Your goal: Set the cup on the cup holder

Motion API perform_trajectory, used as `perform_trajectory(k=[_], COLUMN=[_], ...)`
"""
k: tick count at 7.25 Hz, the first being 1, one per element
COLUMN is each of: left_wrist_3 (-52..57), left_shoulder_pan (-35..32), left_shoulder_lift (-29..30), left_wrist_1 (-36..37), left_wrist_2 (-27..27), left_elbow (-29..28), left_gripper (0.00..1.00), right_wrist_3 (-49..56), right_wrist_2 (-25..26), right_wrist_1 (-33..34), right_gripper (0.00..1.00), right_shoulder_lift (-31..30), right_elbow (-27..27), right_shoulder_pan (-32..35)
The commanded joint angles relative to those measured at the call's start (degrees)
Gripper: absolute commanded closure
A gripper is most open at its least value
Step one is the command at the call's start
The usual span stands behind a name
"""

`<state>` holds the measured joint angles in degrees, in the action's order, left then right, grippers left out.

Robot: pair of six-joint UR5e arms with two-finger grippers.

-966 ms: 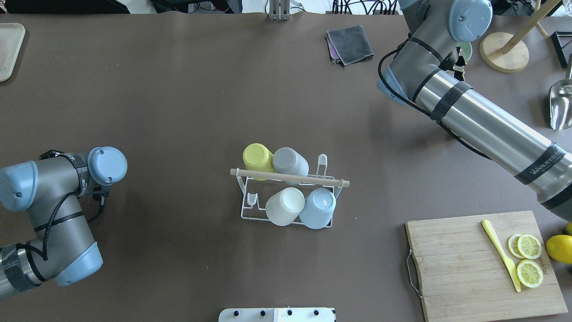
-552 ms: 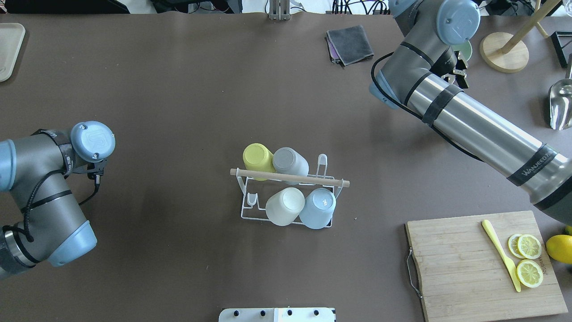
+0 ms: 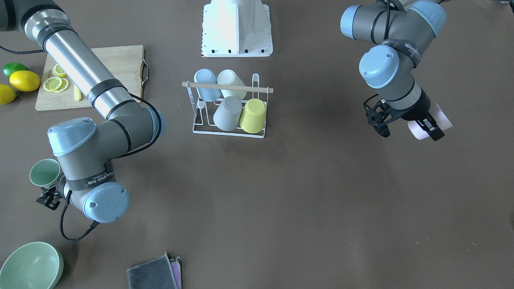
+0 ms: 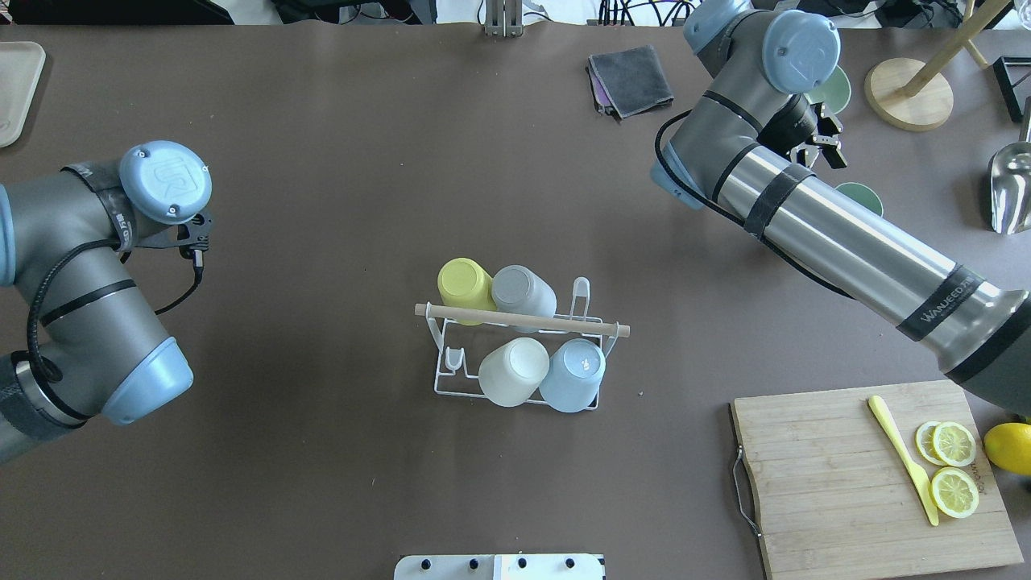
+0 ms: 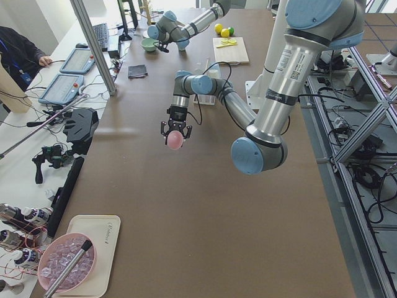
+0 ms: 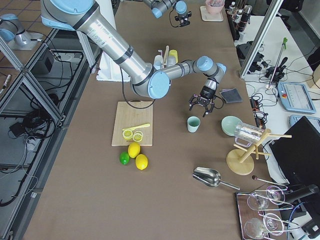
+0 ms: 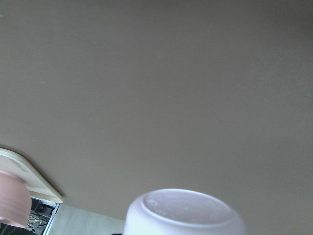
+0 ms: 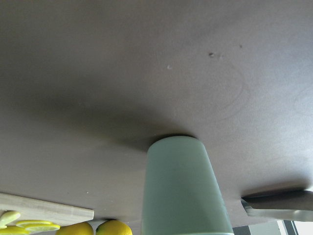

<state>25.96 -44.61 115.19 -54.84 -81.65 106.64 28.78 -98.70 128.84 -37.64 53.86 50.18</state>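
The right gripper grabs the green cup by its side [image 8: 180, 188] next, which leaves the cup's opening free to slip onto the holder.
The cup holder [image 4: 614, 329] is a white wire rack with a wooden rod, mid-table; it also shows in the front view [image 3: 266, 90]. Yellow [image 4: 462, 283], grey [image 4: 523, 290], cream [image 4: 513, 370] and blue [image 4: 573, 374] cups sit upside down on its prongs. My left gripper [image 3: 429, 127] is shut on a pink cup [image 3: 441, 119], held tilted above the table far to the holder's left; its base shows at the bottom of the left wrist view [image 7: 186, 213]. My right gripper [image 6: 202, 109] is open beside a green cup [image 6: 193, 124] standing upright on the table [image 4: 863, 196].
A green bowl [image 4: 839, 87], a wooden stand [image 4: 908, 93] and a metal scoop [image 4: 1011, 189] are at the far right. A grey cloth [image 4: 631, 79] lies at the back. A cutting board [image 4: 838, 475] holds lemon slices and a yellow knife; lemons [image 4: 1008, 448] lie beside it.
My left arm has moved toward the far side of the table. My right arm has swung left, uncovering the green cup standing on the table.
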Motion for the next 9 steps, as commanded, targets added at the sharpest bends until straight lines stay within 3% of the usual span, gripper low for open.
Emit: perform_trajectory(k=[1, 6, 9], left_wrist_3=[-0.20, -12.13, -15.03], left_shoulder_pan=[-1.62, -2.33, -2.33], left_shoulder_lift=[1.01, 0.57, -2.42], left_wrist_1=[-0.26, -7.28, -23.34], left_wrist_2=[2.18, 0.36, -3.49], left_elbow=[4.78, 12.53, 12.19], left_gripper=[0.46, 0.52, 0.52], right_wrist_3=[2.23, 2.60, 2.51], right_wrist_2=[2.54, 3.96, 4.39], right_wrist_1=[-0.17, -0.96, -1.84], right_gripper=[0.01, 0.01, 0.01], right_shoulder_lift=[0.20, -0.51, -0.59], right_elbow=[-0.33, -3.05, -4.64], right_shoulder_pan=[-0.87, -2.98, -3.51])
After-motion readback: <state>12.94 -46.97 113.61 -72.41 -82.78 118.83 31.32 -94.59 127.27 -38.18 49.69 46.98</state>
